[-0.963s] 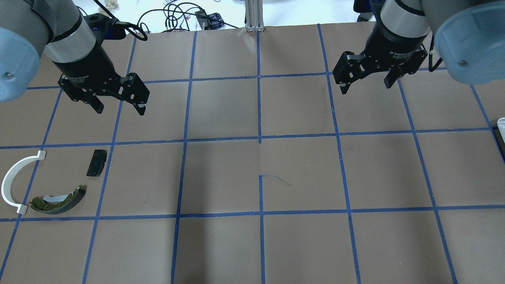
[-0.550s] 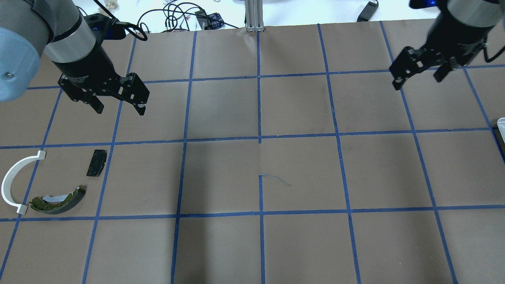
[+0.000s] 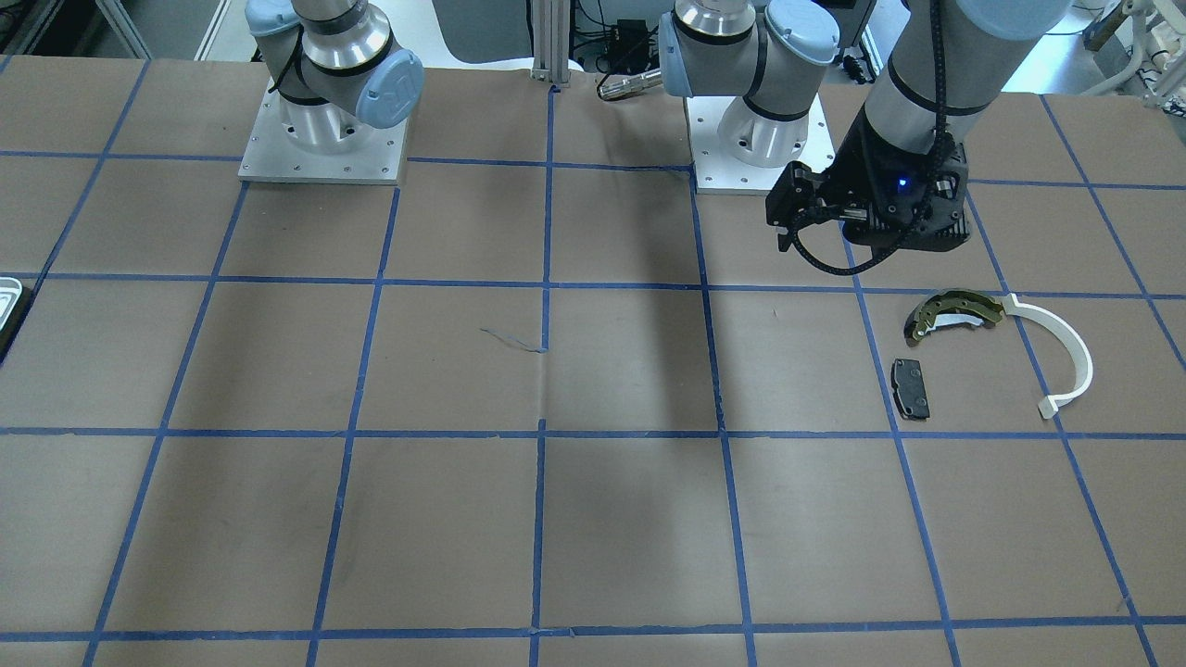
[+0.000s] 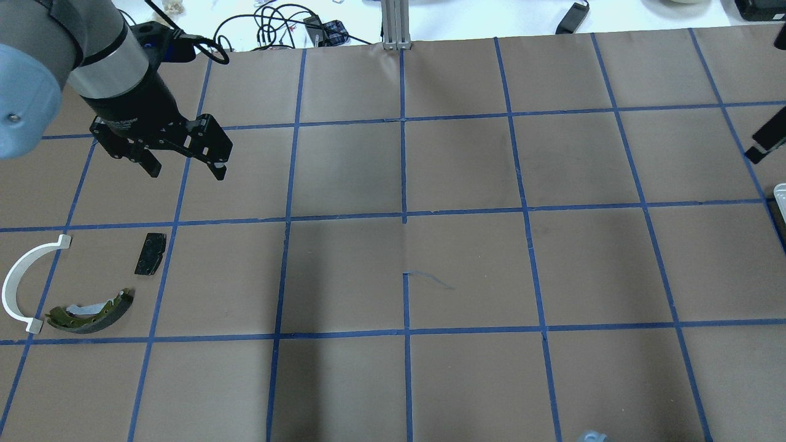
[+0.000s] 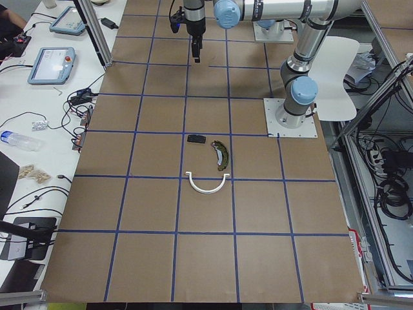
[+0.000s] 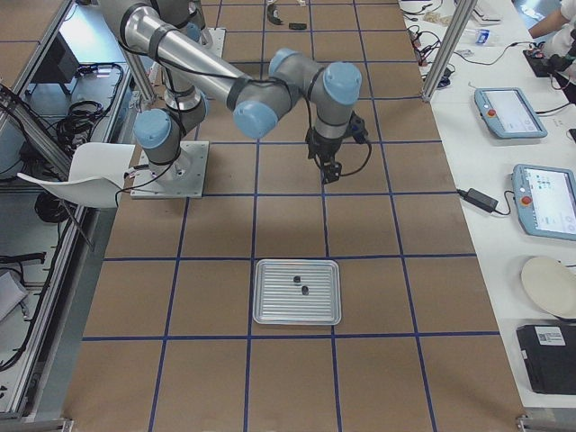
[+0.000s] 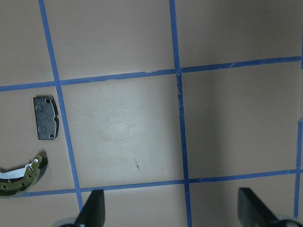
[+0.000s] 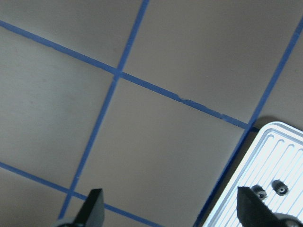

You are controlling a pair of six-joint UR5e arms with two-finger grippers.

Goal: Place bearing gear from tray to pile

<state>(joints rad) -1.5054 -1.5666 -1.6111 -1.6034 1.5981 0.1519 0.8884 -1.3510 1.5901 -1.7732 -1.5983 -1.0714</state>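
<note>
I need to pinch the gear by its toothed rim (image 8: 280,187) with my right gripper next, to move the small black bearing gear from the tray (image 8: 253,165) to the pile.
The tray (image 6: 270,306) lies flat near the table's right end, and its rim shows in the right wrist view (image 8: 265,156). Two small dark bearing gears (image 8: 258,191) lie on it side by side. My right gripper (image 8: 171,213) is open and empty, up above the table and beside the tray's corner. The pile sits at the left: an olive brake shoe (image 4: 92,313), a white arc (image 4: 18,279) and a black pad (image 4: 150,253). My left gripper (image 4: 184,170) is open and empty, held above the table just beyond the pad.
Blue tape lines grid the brown table. Cables (image 4: 276,24) and an aluminium post (image 4: 396,24) stand at the far edge. Both arm bases (image 3: 320,139) stand on the robot's side. Tablets (image 6: 508,112) lie on a side bench.
My right arm has swung far to the right, almost out of the overhead view, toward the tray. My left arm and the pile have not moved.
</note>
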